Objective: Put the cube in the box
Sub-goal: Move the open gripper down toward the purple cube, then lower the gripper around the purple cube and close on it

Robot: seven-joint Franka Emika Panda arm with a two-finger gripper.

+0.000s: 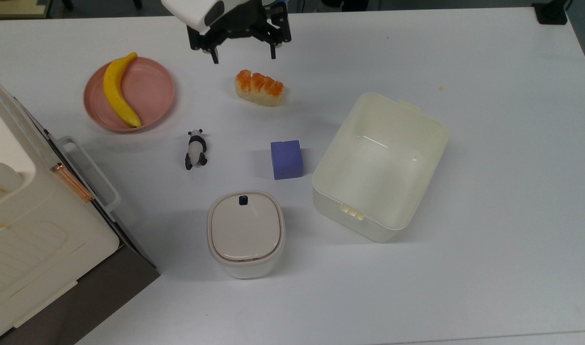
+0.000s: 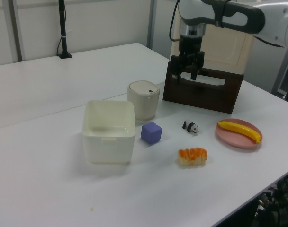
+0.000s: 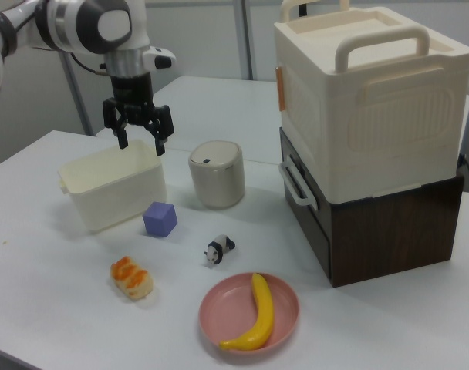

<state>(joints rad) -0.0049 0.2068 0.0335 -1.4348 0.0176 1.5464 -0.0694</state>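
Observation:
The robot's gripper should next take hold of the cube by its opposite sides, so that it can go in the box.
The purple-blue cube rests on the white table, just off the top view's left side of the box. The box is a cream-white open tub with nothing in it. My gripper hangs open and holds nothing. It is high above the table near the top view's upper edge, beyond the orange-topped food piece and well away from the cube.
An orange-topped food piece lies between gripper and cube. A pink plate carries a banana. A panda figurine, a small lidded container and a big cream case on a dark base stand at the top view's left.

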